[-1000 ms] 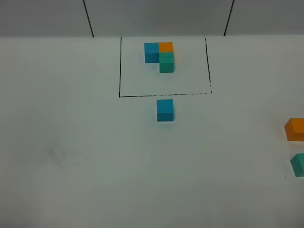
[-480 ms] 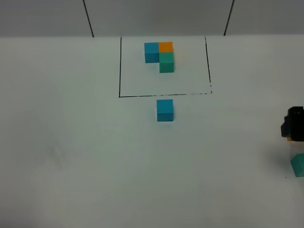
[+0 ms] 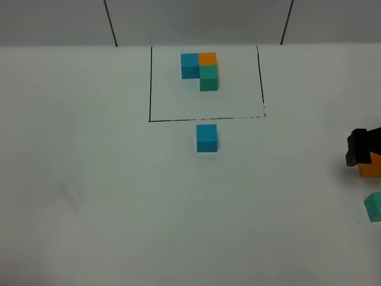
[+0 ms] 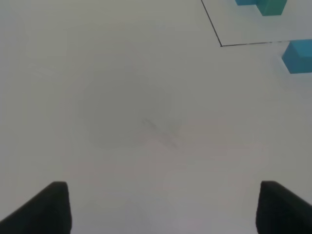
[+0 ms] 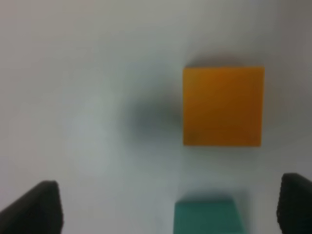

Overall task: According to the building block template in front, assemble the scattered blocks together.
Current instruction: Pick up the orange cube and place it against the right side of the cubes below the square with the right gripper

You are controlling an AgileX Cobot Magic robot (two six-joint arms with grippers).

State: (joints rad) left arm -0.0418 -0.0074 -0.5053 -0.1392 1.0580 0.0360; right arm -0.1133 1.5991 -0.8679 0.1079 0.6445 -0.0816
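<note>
My right gripper is going to grab the opposite sides of the orange cube [image 3: 371, 165] next, so that it can put the cube beside the blue cube [image 3: 206, 137] like the template.
The building block template [image 3: 204, 83] is a black-lined rectangle at the back, framing an L of blue, orange and teal cubes [image 3: 201, 68]. Of the scattered blocks, the blue cube [image 3: 206, 137] [image 4: 298, 56] sits just in front of the frame. The orange cube [image 3: 371, 165] [image 5: 223, 106] and teal cube [image 3: 374, 207] [image 5: 208, 217] lie at the far right edge. My right gripper [image 3: 359, 149] [image 5: 168, 195] hovers open above the orange cube, partly covering it. My left gripper [image 4: 162, 195] is open over bare table, left of the frame, and is outside the exterior high view.
The white table [image 3: 107, 196] runs back to a grey wall [image 3: 196, 21] behind the frame. The frame's front left corner [image 4: 221, 45] shows in the left wrist view.
My right gripper has come in from the right edge and now overlaps the orange cube's top. The cubes have not moved.
</note>
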